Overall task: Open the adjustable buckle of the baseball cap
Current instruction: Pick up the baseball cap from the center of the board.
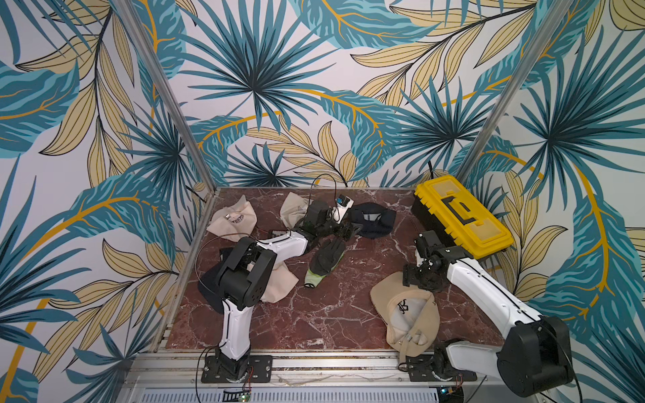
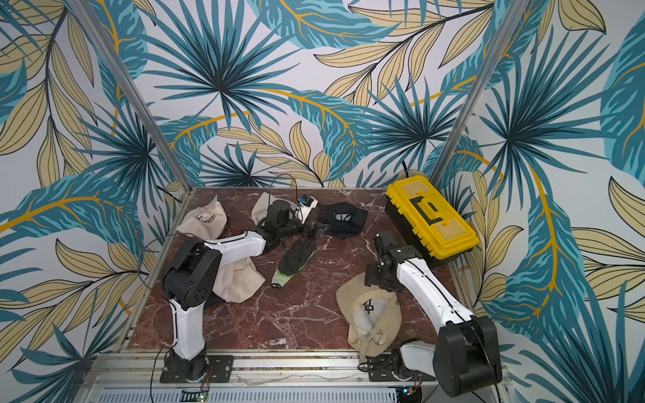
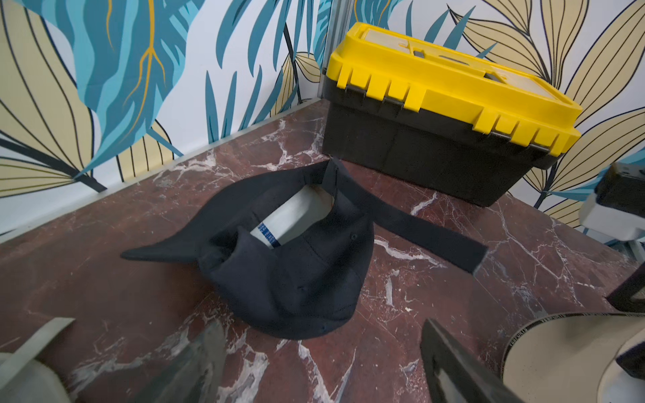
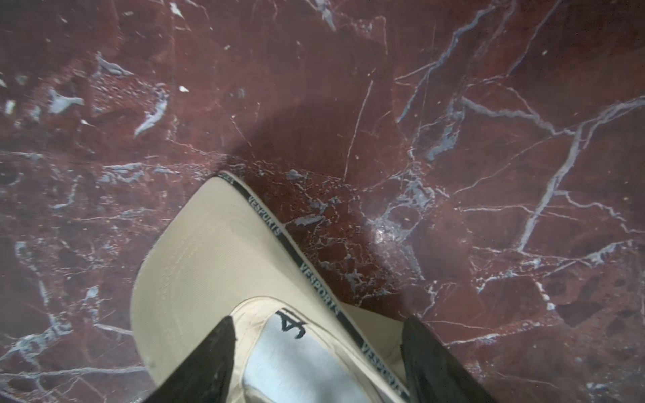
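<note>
I should grab the beige baseball cap point(image 1: 408, 314) with my right gripper by the lettered edge of its brim. The buckle strap then stays free to be opened.
A dark navy baseball cap point(image 3: 296, 272) lies upside down at the back of the table, seen in both top views point(image 1: 373, 218) point(image 2: 343, 219). Its back strap point(image 3: 429, 237) is undone, sticking out above the marble. My left gripper point(image 3: 321, 377) point(image 1: 349, 232) hovers just in front of it, open, with nothing between its fingers. A beige baseball cap point(image 1: 408, 314) point(image 4: 216, 265) lies upside down near the front right, its buckle strap point(image 1: 409, 340) at the near end. My right gripper point(image 4: 319, 366) point(image 1: 415, 279) stands open over the cap's front.
A yellow-lidded black toolbox point(image 1: 460, 216) point(image 3: 436, 132) stands at the back right. A black glove with a green cuff point(image 1: 326, 261) lies mid-table. More beige caps lie at the back left point(image 1: 234, 219), behind the left arm point(image 1: 293, 209) and under it point(image 1: 279, 282).
</note>
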